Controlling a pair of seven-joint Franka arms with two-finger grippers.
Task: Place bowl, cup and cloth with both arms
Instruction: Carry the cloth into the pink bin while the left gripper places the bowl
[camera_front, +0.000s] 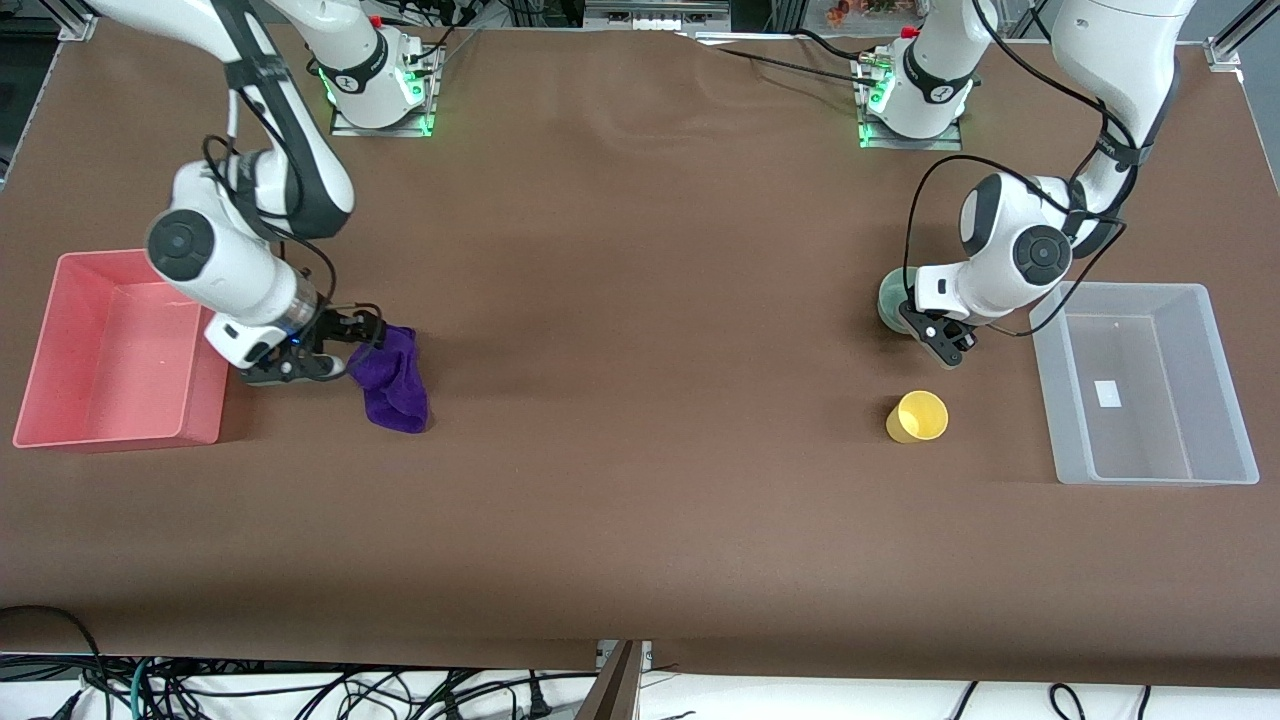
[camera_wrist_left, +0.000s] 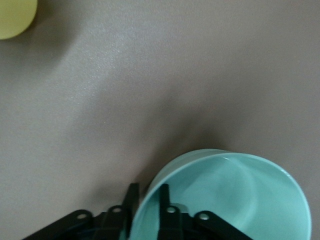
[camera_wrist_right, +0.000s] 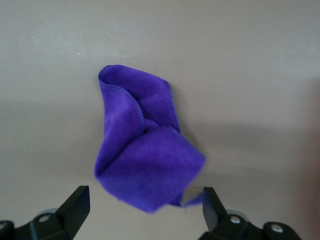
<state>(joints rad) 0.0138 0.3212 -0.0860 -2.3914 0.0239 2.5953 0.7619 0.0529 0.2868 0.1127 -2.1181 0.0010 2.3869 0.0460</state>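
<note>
I should grab the purple cloth by its wide, folded part with my right gripper next, to put it into the pink bin.
The pale mint-green bowl (camera_front: 890, 298) sits toward the left arm's end of the table, mostly hidden under the left arm. My left gripper (camera_front: 945, 348) is shut on its rim. In the left wrist view (camera_wrist_left: 147, 194) one finger is inside the bowl (camera_wrist_left: 235, 200) and one outside. The yellow cup (camera_front: 917, 416) stands upright, nearer to the front camera than the bowl; its edge shows in the left wrist view (camera_wrist_left: 15, 17). The purple cloth (camera_front: 392, 378) lies bunched toward the right arm's end. My right gripper (camera_front: 352, 345) is open and low at the cloth's end; the cloth (camera_wrist_right: 140, 155) reaches between the open fingers (camera_wrist_right: 145, 197).
A pink bin (camera_front: 60, 345) stands at the right arm's end of the table, beside the right gripper. A clear plastic bin (camera_front: 1225, 400) stands at the left arm's end, beside the cup. The brown table stretches between cloth and cup.
</note>
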